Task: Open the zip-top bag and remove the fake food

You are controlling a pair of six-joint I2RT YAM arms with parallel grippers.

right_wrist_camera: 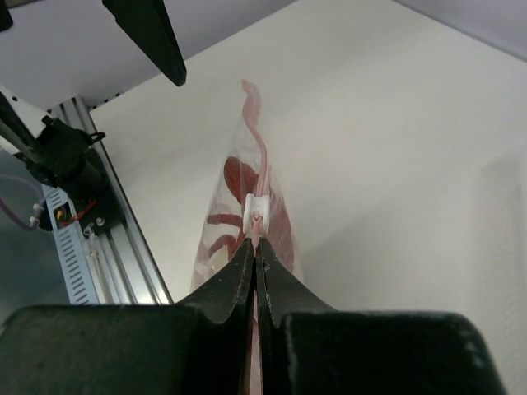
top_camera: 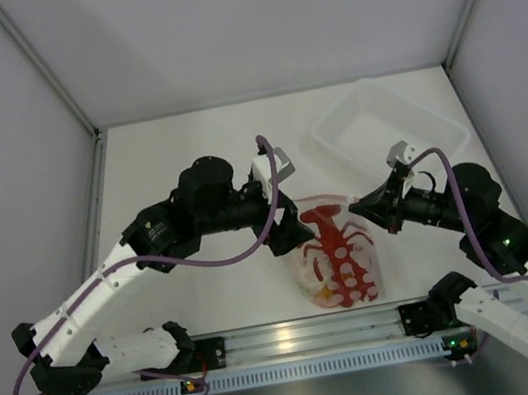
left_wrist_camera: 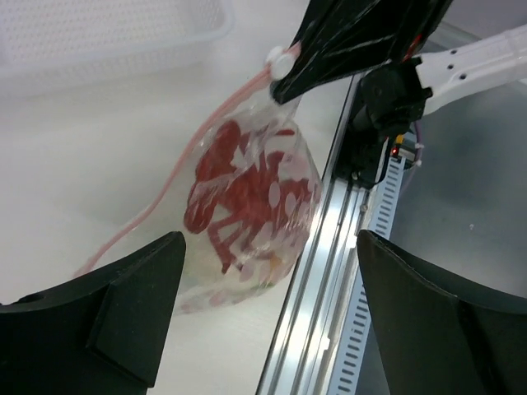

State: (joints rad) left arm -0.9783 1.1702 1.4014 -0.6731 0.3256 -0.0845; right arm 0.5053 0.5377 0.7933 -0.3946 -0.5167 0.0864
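My right gripper has the pink zip. My left gripper should next grab the zip-top bag's white slider [top_camera: 352, 200] [left_wrist_camera: 281, 62], on the pink zip, to slide the bag open.
The zip-top bag [top_camera: 334, 252] hangs from my right gripper over the table's near middle, clear and crinkly, with the red lobster [top_camera: 338, 246] and pale pieces inside. My right gripper [right_wrist_camera: 256, 245] is shut on the pink zip strip [right_wrist_camera: 257, 156] just behind the white slider [right_wrist_camera: 258, 207]; it also shows in the top view [top_camera: 361, 203]. The left wrist view shows the bag [left_wrist_camera: 247, 197] held by that corner, with the strip [left_wrist_camera: 173, 177] trailing down to the left. My left gripper [top_camera: 288, 234] is open and empty at the bag's left edge, its fingers [left_wrist_camera: 132, 296] spread wide.
A rigid clear tray [top_camera: 336, 109] stands at the back right, behind the right gripper, and shows in the left wrist view [left_wrist_camera: 107, 33]. The aluminium rail [top_camera: 307, 332] runs along the near edge just below the bag. Grey walls enclose the left, right and back.
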